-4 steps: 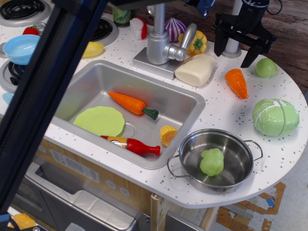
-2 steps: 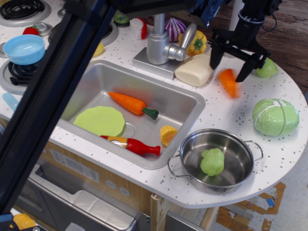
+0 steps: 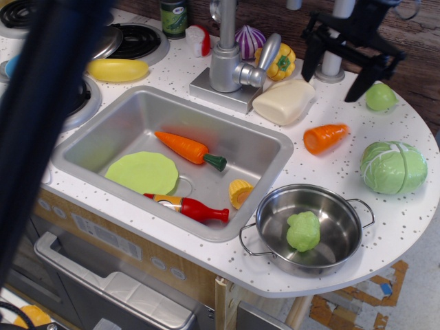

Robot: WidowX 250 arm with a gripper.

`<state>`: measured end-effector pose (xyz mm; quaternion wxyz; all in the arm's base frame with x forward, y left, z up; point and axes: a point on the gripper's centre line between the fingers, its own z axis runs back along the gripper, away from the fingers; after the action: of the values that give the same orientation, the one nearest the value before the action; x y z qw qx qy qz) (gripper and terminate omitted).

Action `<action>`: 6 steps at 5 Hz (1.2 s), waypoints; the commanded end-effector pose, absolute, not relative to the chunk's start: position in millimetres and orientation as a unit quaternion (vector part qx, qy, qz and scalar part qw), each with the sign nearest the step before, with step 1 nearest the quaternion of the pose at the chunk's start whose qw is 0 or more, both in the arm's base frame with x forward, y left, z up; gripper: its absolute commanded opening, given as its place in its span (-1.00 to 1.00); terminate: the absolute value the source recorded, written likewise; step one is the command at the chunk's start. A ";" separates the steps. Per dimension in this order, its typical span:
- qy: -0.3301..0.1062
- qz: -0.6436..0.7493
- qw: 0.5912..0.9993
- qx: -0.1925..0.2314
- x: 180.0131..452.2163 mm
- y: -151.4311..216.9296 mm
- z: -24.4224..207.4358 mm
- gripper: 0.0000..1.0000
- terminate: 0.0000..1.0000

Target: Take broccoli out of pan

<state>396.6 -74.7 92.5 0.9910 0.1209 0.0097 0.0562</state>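
I should take the broccoli from the steel pan, so I should grab its lumpy sides next.
The broccoli (image 3: 303, 231), a small lumpy light-green toy, lies inside the pan (image 3: 344, 210), a shiny steel pot with two wire loop handles at the front right of the counter. My gripper (image 3: 332, 73) is black and open, with its two fingers spread wide. It hangs at the back right, far above and behind the pan. It holds nothing. An orange carrot (image 3: 325, 137) lies on the counter just below it.
A pale-green cabbage (image 3: 393, 167) sits right of the pan. A small green ball (image 3: 380, 97) lies at the back right. The sink (image 3: 268, 148) holds a carrot, a green disc, a ketchup bottle and a corn piece. A cream bottle (image 3: 284, 100) lies by the faucet (image 3: 230, 55).
The orange carrot on the counter has been knocked and now lies turned sideways, lower and to the left. The gripper moved down, then back up. The dark bar at the left has shifted.
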 end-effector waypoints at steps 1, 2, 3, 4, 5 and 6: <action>-0.030 0.118 0.988 0.097 345.1 -94.5 125.2 1.00 -1.00; -0.030 0.155 0.984 0.086 311.9 -109.0 117.1 1.00 -1.00; -0.032 0.177 0.981 0.074 289.4 -122.8 103.5 1.00 -1.00; -0.038 0.185 0.979 0.071 280.4 -128.1 83.6 1.00 -1.00; -0.043 0.186 0.979 0.066 276.1 -119.6 62.8 1.00 -1.00; -0.047 0.185 0.979 0.068 276.6 -111.1 47.6 1.00 -1.00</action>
<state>269.7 -105.9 30.0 0.9814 0.0817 -0.0312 0.1710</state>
